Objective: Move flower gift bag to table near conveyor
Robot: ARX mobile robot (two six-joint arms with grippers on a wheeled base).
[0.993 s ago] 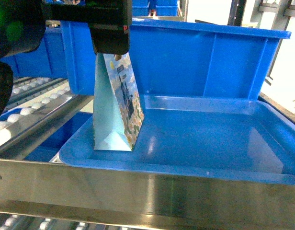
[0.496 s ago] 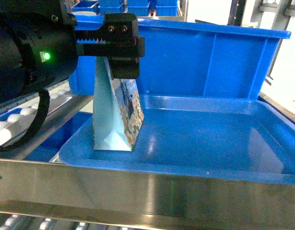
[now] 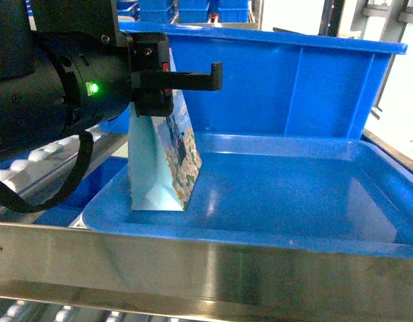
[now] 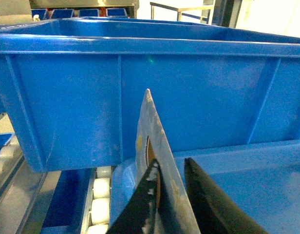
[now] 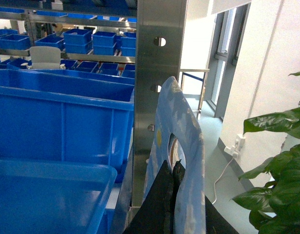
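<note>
My left gripper is to grab the flower gift bag next by its narrow top edge (image 4: 148,97), because the bag's body gets wide toward its bottom.
The flower gift bag (image 3: 167,161) stands upright at the left end of a shallow blue tray (image 3: 293,194); it has pale blue sides and a flowered face. My left gripper (image 4: 170,163) is open, its two black fingers (image 4: 140,209) astride the bag's top edge (image 4: 157,131), with thin gaps on both sides. In the head view the black left arm (image 3: 59,87) covers the bag's top. My right gripper (image 5: 172,165) is shut on a second pale blue bag (image 5: 189,126) and is outside the head view. The conveyor's white rollers (image 3: 32,161) run at the left. The table is out of view.
A deep blue bin (image 3: 293,87) stands right behind the tray. A steel rail (image 3: 193,268) crosses the front. A steel post (image 5: 157,73), shelves of blue bins (image 5: 91,41) and a green plant (image 5: 281,161) surround the right gripper.
The left arm has swung in from the left and come lower, so its bulk now fills the upper left of the head view. The gripper sits lower over the bag's top. The bag has barely moved.
</note>
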